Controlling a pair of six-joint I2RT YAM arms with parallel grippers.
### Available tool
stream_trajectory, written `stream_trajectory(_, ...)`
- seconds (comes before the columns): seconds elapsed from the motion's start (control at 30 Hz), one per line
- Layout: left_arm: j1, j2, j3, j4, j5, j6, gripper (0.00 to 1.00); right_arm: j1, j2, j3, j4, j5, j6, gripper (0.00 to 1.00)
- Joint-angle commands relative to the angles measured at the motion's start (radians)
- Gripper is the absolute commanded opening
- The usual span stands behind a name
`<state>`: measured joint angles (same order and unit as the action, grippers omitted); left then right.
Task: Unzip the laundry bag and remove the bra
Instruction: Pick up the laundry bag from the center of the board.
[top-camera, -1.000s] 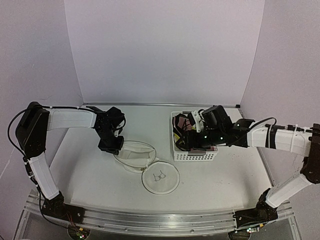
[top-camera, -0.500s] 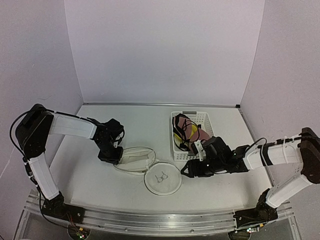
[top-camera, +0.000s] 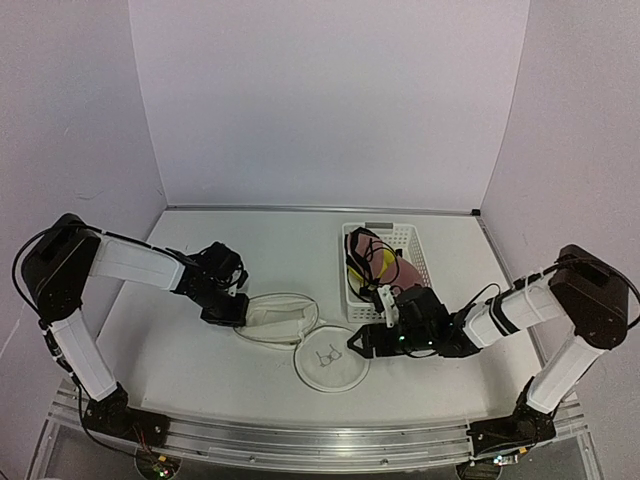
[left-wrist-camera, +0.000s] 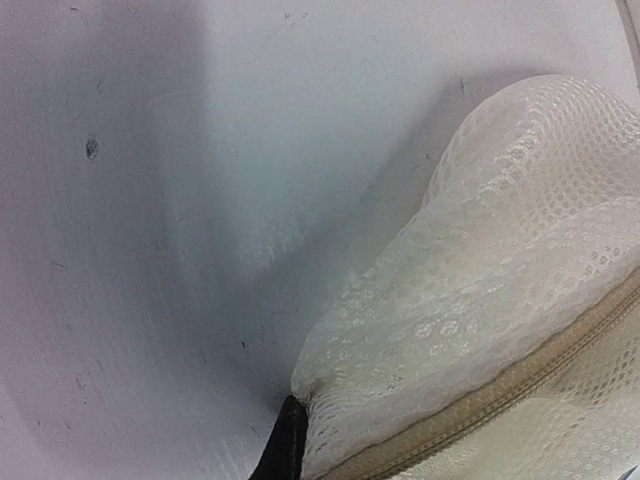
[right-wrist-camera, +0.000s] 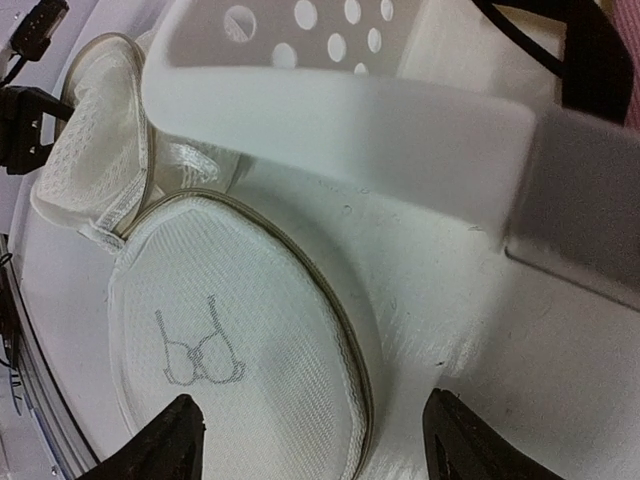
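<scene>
I should move my right gripper about 3 cm back toward my base and about 2 cm to the left before I close it on the round side's rim. That rim is already between the gripper's open fingers, and the round side shifts along with them as they move.
The laundry bag lies unzipped in two parts in the top view: its flat round face with the bra drawing, and the mesh drum half behind it. My left gripper is shut on the drum half's left mesh edge; the left wrist view shows the mesh pinched at one black fingertip. My right gripper is open and low, its jaws either side of the round face's right rim. The yellow and pink bra lies in the basket, and its black strap shows in the right wrist view.
A white perforated plastic basket stands right behind my right gripper, and its wall fills the top of the right wrist view. The table's front edge lies close below the round face.
My right arm has come out of the basket and down to the table beside the round face, gripper empty. My left gripper has lowered slightly with the mesh; the bag shifted a little forward and right.
</scene>
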<state>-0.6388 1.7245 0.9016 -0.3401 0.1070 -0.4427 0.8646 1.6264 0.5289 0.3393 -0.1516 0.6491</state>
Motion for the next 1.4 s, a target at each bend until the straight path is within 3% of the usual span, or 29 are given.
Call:
stream_trajectory(0.0, -0.005, -0.008, -0.056, 0.038, 0.008, 0.027, 0.0, 0.004, 0.043, -0.015, 0.15, -0.004, -0.003, 0.77)
stream_trajectory(0.27, -0.005, 0.009, -0.093, 0.069, 0.008, 0.023, 0.0, 0.004, 0.075, -0.07, 0.235, -0.1, 0.033, 0.73)
stream_trajectory(0.43, -0.005, 0.011, -0.092, 0.073, 0.008, 0.018, 0.0, 0.004, 0.072, -0.082, 0.265, -0.176, 0.04, 0.65)
stream_trajectory(0.57, -0.005, 0.01, -0.09, 0.075, 0.007, 0.013, 0.0, 0.005, 0.055, -0.082, 0.279, -0.209, 0.055, 0.52)
stream_trajectory(0.97, -0.005, -0.022, -0.096, 0.079, 0.009, 0.009, 0.0, 0.004, 0.012, -0.064, 0.3, -0.254, 0.11, 0.0)
stream_trajectory(1.2, -0.005, -0.067, -0.112, 0.1, 0.02, 0.01, 0.0, -0.004, -0.072, -0.062, 0.285, -0.262, 0.164, 0.0)
stream_trajectory(1.37, -0.007, -0.149, -0.131, 0.132, 0.049, 0.012, 0.0, -0.012, -0.179, 0.011, 0.084, -0.262, 0.13, 0.0)
